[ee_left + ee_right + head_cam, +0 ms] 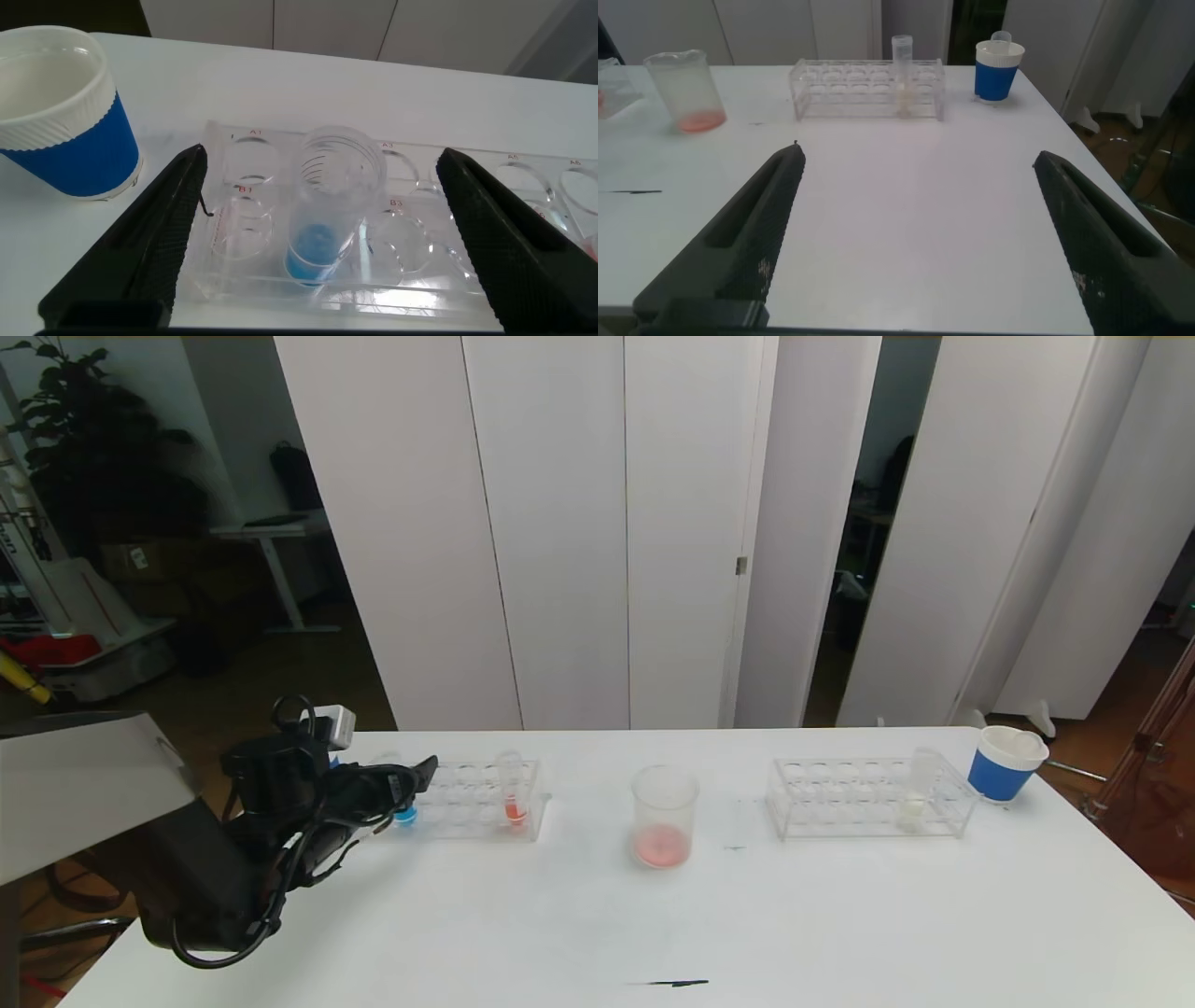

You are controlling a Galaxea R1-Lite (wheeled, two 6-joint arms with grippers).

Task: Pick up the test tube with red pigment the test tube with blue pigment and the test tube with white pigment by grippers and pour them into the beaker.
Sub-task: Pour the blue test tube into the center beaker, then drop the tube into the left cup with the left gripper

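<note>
Next, my left gripper picks up the test tube with blue pigment by its upper part under the tube's rim (336, 182), as the clear rack surrounds the tube's lower end.
The test tube with blue pigment (405, 815) stands upright at the left end of the left clear rack (476, 821). My left gripper (411, 791) is open, its jaws on either side of this tube (316, 252) without touching it. A tube with orange-red liquid (514, 807) stands in the same rack. The beaker (664, 817) at the table's middle holds a little reddish liquid. The test tube with white pigment (912, 805) stands in the right rack (840, 798). My right gripper (919, 154) is open and empty over bare table, out of the head view.
A blue-banded paper cup (1004, 763) stands at the far right behind the right rack. Another such cup (61, 112) stands just beyond the left rack's end (234, 280). A thin black mark (672, 982) lies near the table's front edge.
</note>
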